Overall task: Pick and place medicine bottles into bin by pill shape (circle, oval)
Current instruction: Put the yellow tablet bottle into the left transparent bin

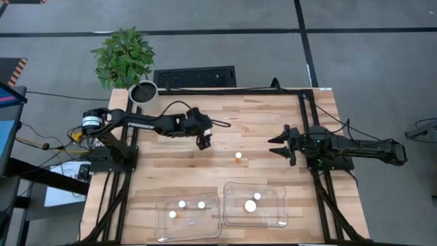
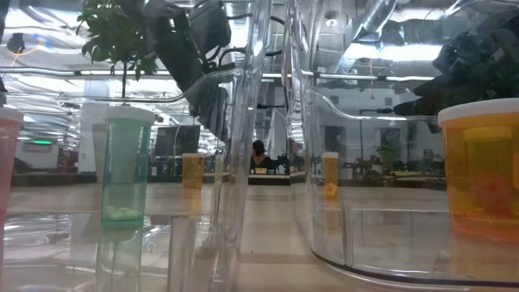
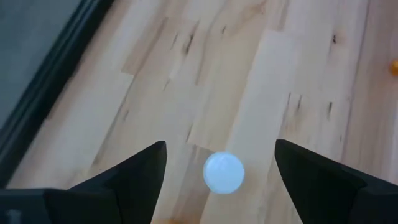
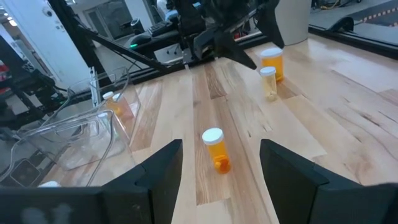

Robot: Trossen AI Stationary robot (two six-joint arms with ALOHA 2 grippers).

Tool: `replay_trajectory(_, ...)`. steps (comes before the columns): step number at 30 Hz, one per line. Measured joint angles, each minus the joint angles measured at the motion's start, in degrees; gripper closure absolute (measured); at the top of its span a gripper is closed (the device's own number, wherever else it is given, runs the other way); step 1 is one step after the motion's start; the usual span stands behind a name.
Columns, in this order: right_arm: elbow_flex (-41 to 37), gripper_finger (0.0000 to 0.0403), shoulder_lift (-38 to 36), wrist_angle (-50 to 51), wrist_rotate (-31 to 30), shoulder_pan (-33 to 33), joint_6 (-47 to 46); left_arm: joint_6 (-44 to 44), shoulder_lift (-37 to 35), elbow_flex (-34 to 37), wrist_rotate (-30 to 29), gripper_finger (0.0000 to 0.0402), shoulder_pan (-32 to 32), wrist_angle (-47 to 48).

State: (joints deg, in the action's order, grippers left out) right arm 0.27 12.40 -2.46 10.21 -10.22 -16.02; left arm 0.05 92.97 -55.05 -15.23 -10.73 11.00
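In the left wrist view my left gripper's fingers stop above the small white cap [image 3: 223, 172], so it is too early to close, and they go down to the cap first.
My left gripper [image 1: 203, 143] hangs open over the table's middle, fingers pointing down. In the left wrist view [image 3: 221, 146] a small bottle's white cap [image 3: 223, 172] shows below, between the fingers, untouched. The right wrist view shows two bottles standing by that gripper: a larger amber one [image 4: 272, 62] and a small pale one [image 4: 268, 81]. Another small orange bottle [image 1: 238, 156] [image 4: 214, 149] stands alone on the table, in front of my right gripper [image 1: 272, 146], which is open and empty at the right. The other bottles stand in two clear bins.
Two clear bins stand at the near edge. The left bin [image 1: 164, 229] holds three bottles and the right bin [image 1: 276, 215] holds two. A white plant pot [image 1: 143, 91] stands at the far left corner. A small orange bottle stands on the wood between the arms and the bins.
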Motion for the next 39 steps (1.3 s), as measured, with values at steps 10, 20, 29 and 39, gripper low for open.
replay_trajectory(10,-0.02,0.0178,0.02,0.01,-0.01,0.01,-0.01,-0.34,0.79,0.04,1.22,0.0118,-0.27,3.86)
replay_trajectory(20,-0.01,0.0178,0.02,0.02,0.01,0.01,0.01,0.73,2.78,0.08,1.99,0.0118,-0.66,3.71)
replay_trajectory(29,-0.02,0.0178,0.02,0.00,0.01,0.00,0.01,0.86,3.74,0.04,1.99,0.0118,-0.64,2.12)
replay_trajectory(39,-0.01,0.0178,0.02,0.01,-0.01,0.00,0.01,0.97,3.74,0.02,4.52,0.0182,-1.24,1.99)
